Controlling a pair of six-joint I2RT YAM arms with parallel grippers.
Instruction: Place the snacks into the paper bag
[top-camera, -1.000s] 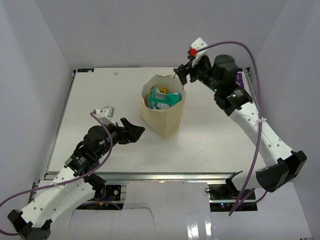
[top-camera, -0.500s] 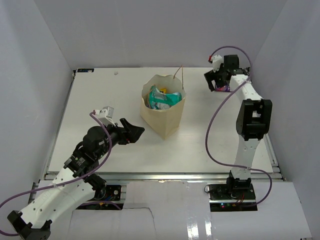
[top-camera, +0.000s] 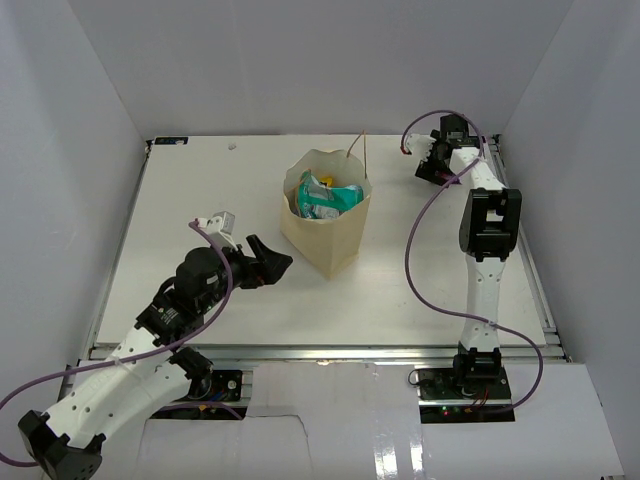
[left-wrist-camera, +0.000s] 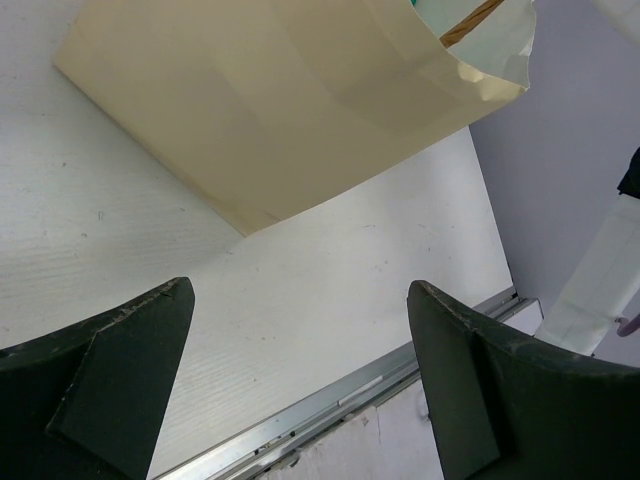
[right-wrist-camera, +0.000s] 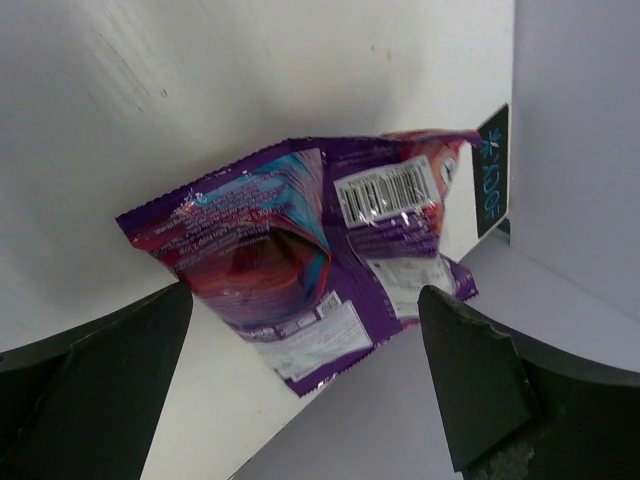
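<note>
My right gripper's fingers are wide open, so the purple packet (right-wrist-camera: 316, 262) would stay lying on the tabletop if I lifted my right gripper now.
The tan paper bag (top-camera: 325, 225) stands open at the table's middle, with several snacks (top-camera: 326, 196) inside: teal, green and yellow packets. One string handle sticks up from its rim. My left gripper (top-camera: 268, 262) is open and empty, just left of the bag's base; in the left wrist view (left-wrist-camera: 300, 290) the bag's side wall (left-wrist-camera: 280, 100) fills the top. My right gripper (top-camera: 432, 168) is at the far right corner. In the right wrist view it is open (right-wrist-camera: 305, 295) over a purple-white snack packet (right-wrist-camera: 300, 250) lying on the table against the wall.
White walls close in the table on the left, back and right. The metal front rail (left-wrist-camera: 330, 395) runs along the near edge. A dark label (right-wrist-camera: 492, 170) is stuck on the table's corner beside the purple packet. Purple cables loop off both arms.
My right arm has swung from the bag's rim to the far right corner and now hangs open over the purple packet. My left arm has lowered slightly.
</note>
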